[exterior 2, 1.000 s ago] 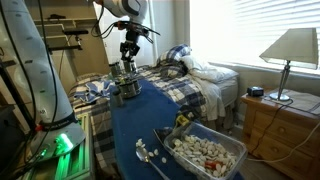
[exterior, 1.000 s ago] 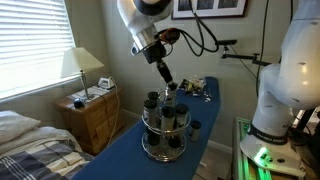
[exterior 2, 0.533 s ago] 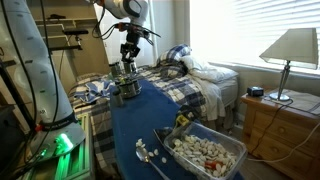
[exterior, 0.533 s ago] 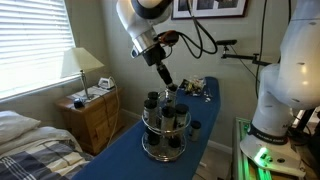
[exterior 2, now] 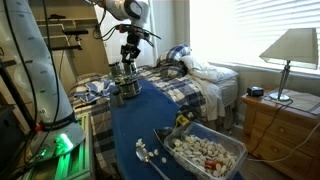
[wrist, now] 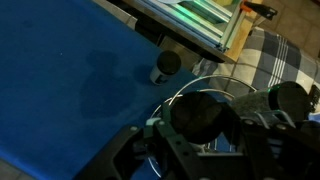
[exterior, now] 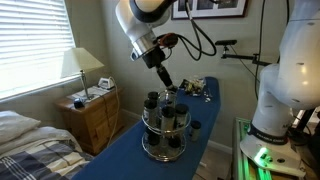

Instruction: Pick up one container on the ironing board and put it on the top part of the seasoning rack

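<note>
The dark-lidded spice jar is over the rack's top shelf and would end on that shelf, encircled by the shelf's wire ring. My gripper opens now.
The seasoning rack [exterior: 165,128] is a round two-tier silver carousel with dark-lidded jars, standing on the dark blue ironing board [exterior: 120,155]. It also shows in both exterior views [exterior 2: 125,88]. My gripper [exterior: 168,84] hangs just over the rack's top tier, as the exterior view [exterior 2: 128,64] also shows. In the wrist view the gripper [wrist: 203,128] is shut on a dark-lidded spice jar [wrist: 200,113] above the rack's wire ring. Another jar [wrist: 167,63] stands alone on the board [wrist: 70,80] beside the rack.
A wooden nightstand [exterior: 90,115] with a lamp stands beside the board. A bed [exterior 2: 190,85] lies along it. A clear plastic tub [exterior 2: 205,152] of small items and a spoon sit at the board's other end. The robot base [exterior: 285,90] is close by.
The arm has shifted only slightly above the rack's top tier. The jar stays in the gripper.
</note>
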Tool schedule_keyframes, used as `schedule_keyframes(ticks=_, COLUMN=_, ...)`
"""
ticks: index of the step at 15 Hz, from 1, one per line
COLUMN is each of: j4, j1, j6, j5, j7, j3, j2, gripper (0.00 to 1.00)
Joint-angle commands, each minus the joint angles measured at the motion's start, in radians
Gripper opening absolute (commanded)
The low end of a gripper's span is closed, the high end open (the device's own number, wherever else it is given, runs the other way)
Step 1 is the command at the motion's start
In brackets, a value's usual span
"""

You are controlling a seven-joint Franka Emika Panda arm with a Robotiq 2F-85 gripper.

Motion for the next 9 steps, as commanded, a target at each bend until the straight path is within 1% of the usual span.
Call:
schedule_keyframes(ticks=1, j4=0.007, j1=0.005, j6=0.007, j5=-0.014, j7=-0.007, j3=0.003, j2=0.009, gripper=0.25)
schedule_keyframes(ticks=5, j4=0.008, j1=0.005, j6=0.009, j5=-0.014, j7=-0.008, j3=0.004, j2=0.015, gripper=0.25)
schedule_keyframes(ticks=6, j4=0.008, j1=0.005, j6=0.009, j5=-0.015, j7=-0.009, j3=0.004, j2=0.017, gripper=0.32)
schedule_keyframes(ticks=9, j4=0.009, j1=0.005, j6=0.008, j5=-0.013, j7=-0.011, j3=0.005, j2=0.02, gripper=0.37)
